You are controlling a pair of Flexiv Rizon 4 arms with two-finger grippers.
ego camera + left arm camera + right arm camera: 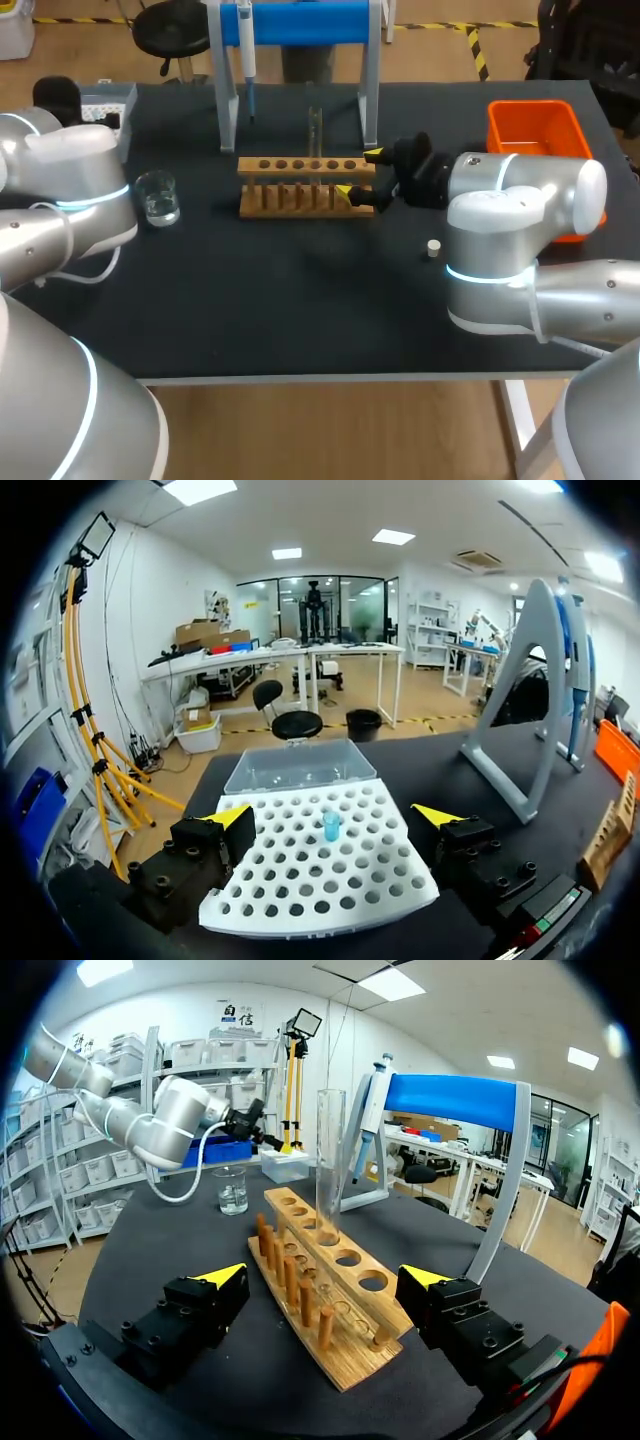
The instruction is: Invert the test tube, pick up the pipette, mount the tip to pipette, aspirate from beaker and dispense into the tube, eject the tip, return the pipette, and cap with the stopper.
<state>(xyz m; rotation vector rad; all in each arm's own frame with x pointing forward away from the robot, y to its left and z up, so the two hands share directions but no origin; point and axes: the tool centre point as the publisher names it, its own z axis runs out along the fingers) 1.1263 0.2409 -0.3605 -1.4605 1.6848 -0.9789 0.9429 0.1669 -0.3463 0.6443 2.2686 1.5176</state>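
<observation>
I need to mount the tip on the pipette (578, 655). My left gripper should next grab the small bluish pipette tip by its wide upper part (331, 818).
A clear test tube (315, 128) stands upright in the wooden rack (300, 187). My right gripper (358, 175) is open at the rack's right end, one yellow tip on each side of it. In the right wrist view the rack (325, 1295) runs ahead between the open fingers of the gripper (325, 1277), with the tube (330, 1165) farther along it. The pipette (246, 50) hangs on the blue stand (300, 22). My left gripper (334, 816) is open over the white tip box (320, 880), which holds one blue tip (331, 826). The beaker (158, 197) sits left of the rack. The small stopper (433, 248) lies on the mat.
An orange bin (535, 135) sits at the back right corner, behind my right arm. The tip box (105, 103) is at the back left, partly hidden by my left arm. The black mat (290, 300) lies bare in front of the rack.
</observation>
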